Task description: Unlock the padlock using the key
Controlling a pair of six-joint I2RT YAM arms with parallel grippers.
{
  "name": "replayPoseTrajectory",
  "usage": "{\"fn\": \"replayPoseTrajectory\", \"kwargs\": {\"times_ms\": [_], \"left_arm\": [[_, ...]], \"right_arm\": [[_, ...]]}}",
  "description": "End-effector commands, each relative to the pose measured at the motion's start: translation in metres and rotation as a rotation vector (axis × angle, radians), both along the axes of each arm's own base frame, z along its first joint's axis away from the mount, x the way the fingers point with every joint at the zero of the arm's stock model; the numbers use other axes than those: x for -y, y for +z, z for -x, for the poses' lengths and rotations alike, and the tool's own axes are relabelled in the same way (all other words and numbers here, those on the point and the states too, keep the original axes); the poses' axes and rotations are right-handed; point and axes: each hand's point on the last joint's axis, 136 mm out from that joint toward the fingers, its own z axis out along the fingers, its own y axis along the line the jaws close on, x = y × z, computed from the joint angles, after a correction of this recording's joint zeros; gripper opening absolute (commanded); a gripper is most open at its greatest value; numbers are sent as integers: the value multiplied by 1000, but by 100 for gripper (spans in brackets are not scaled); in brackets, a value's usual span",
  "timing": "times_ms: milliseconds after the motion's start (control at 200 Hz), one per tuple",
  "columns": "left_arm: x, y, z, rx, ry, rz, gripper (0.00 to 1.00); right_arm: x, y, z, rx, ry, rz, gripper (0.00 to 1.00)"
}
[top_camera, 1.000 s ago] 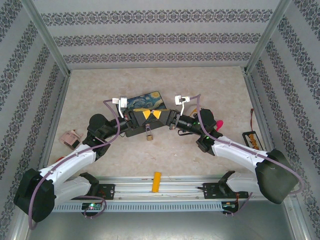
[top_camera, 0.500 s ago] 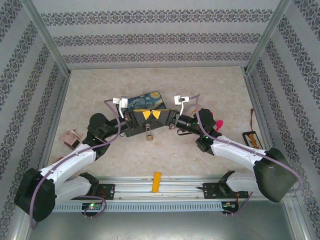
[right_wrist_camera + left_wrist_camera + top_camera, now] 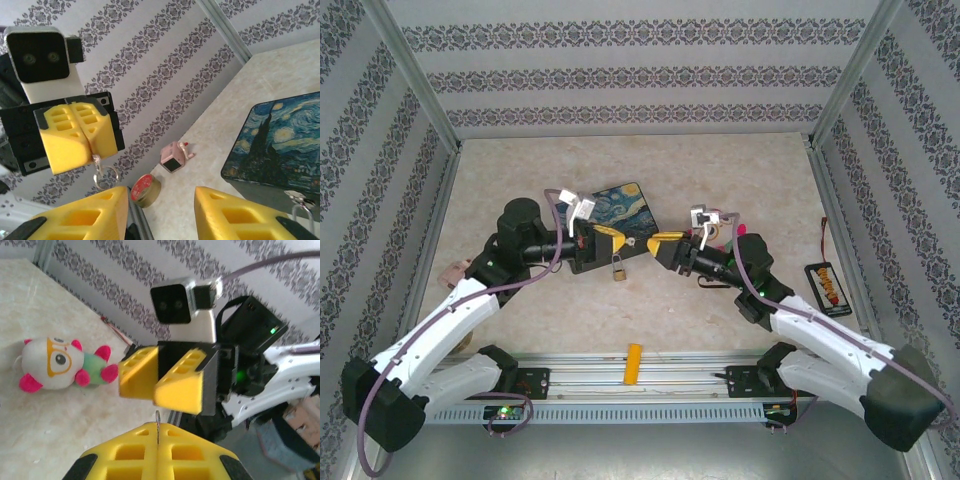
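My right gripper grabs the key by the ring end dangling [image 3: 630, 241] [image 3: 105, 175] from my left gripper next, leaving the key's blade free to unlock the padlock.
The tiny brass padlock [image 3: 617, 269] hangs at the front of the starry-night tin [image 3: 620, 203]; its silvery shackle [image 3: 300, 201] peeks in at the lower right of the right wrist view. My left gripper [image 3: 617, 238] is shut on the thin grey key [image 3: 158, 421], held just above the tin's front edge. From the right wrist camera, a key ring [image 3: 106, 176] dangles below the left gripper [image 3: 82, 131]. My right gripper [image 3: 656, 243] faces it a short way to the right, open with nothing between its fingers [image 3: 82, 215].
A white and pink plush toy [image 3: 722, 232] lies behind the right arm. At the left wall sit a pink sharpener [image 3: 456, 272] and a red-lidded round tin [image 3: 145, 189]. An orange-yellow block [image 3: 634, 363] rests on the front rail, and a dark packet [image 3: 824, 281] lies at the right.
The two grippers met over the tin's front; now they have drawn apart. The right gripper has backed off to the right and opened, and the left keeps the key.
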Motion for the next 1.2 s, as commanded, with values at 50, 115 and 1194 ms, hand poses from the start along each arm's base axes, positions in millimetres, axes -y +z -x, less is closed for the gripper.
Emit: {"fn": "replayPoseTrajectory", "kwargs": {"times_ms": [50,115,1194], "left_arm": [[10,-25,32,-13,-150,-192,0],[14,-26,36,3,-174,-235,0],[31,-21,42,73,-261,-269,0]], "right_arm": [[14,-3,18,80,3,17,40],[17,-3,27,94,19,7,40],[-23,12,65,173,314,10,21]]}}
